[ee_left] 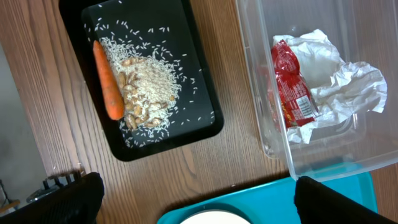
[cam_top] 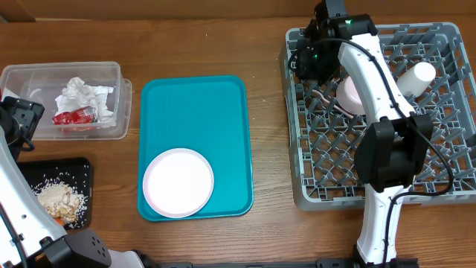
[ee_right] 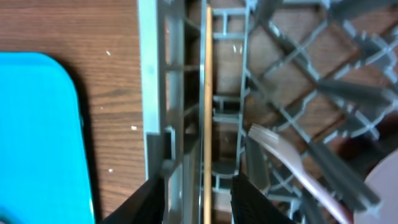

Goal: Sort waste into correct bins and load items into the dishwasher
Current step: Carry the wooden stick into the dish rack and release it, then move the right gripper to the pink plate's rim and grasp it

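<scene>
My right gripper will grab the round plate by its rack-facing rim point(cam_top: 211, 183), so the opposite edge stays free to load between the pegs.
The clear tub point(cam_top: 30, 74) holds crumpled napkins point(cam_top: 85, 95) and the red wrapper point(cam_top: 73, 116); both also show in the left wrist view point(ee_left: 348, 81) point(ee_left: 291, 90). The black tray point(cam_top: 82, 167) holds rice point(ee_left: 149, 84) and a carrot piece point(ee_left: 107, 79). The round plate point(cam_top: 178, 182) lies on the teal tray point(cam_top: 193, 112). The grey rack point(cam_top: 446, 186) holds a bowl point(cam_top: 351, 93), a cup point(cam_top: 415, 77) and the fork point(ee_right: 292, 168). My right gripper point(ee_right: 200, 202) is open astride the wooden stick point(ee_right: 207, 93), which lies in the rack's left edge. My left gripper point(ee_left: 205, 202) is open and empty, high above the table.
The rack's upright pegs point(ee_right: 323, 87) crowd round my right gripper. The right arm point(cam_top: 379, 97) crosses over the rack and hides part of it. Bare wood shows between the teal tray and the rack point(cam_top: 268, 112).
</scene>
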`<state>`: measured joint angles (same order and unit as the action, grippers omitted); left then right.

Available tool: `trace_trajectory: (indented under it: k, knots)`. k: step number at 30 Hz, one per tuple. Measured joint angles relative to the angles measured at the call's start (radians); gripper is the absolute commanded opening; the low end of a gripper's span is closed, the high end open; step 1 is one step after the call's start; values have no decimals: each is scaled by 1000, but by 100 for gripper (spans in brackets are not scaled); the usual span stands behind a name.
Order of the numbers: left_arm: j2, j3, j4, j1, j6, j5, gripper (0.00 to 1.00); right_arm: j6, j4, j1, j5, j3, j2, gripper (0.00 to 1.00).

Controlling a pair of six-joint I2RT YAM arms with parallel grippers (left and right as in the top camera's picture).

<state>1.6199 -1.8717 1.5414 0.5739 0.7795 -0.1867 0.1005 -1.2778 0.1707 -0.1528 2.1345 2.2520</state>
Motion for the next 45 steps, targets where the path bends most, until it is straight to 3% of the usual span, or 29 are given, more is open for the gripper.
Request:
trace_trajectory:
  k: [1,3,6,13,21,22,26,34,38,41,43,45]
  knots:
    - [0,0,-1,0,0,0,100,16,-8,2,-1,0,-6,53]
    - [0,0,-1,0,0,0,100,38,-19,20,-37,0,-65,81]
    - [0,0,-1,0,0,0,100,38,-27,69,-109,0,-166,100]
    - [0,0,0,0,0,0,100,27,-65,342,-210,-12,-265,100]
    - [0,0,-1,0,0,0,100,64,179,602,-177,-368,-127,100]
    - [0,0,-2,0,0,0,100,84,195,607,-174,-397,-122,98]
    - [0,0,-1,0,0,0,100,156,250,611,-171,-469,-119,68]
    - [0,0,0,0,0,0,100,229,325,657,-164,-553,-95,58]
    - [0,0,-1,0,0,0,100,269,349,684,-162,-554,-94,31]
    - [0,0,-1,0,0,0,100,312,350,695,-145,-554,-89,19]
    - [0,0,-1,0,0,0,100,328,348,699,-130,-554,-85,4]
    - [0,0,0,0,0,0,100,351,348,699,-120,-554,-84,4]
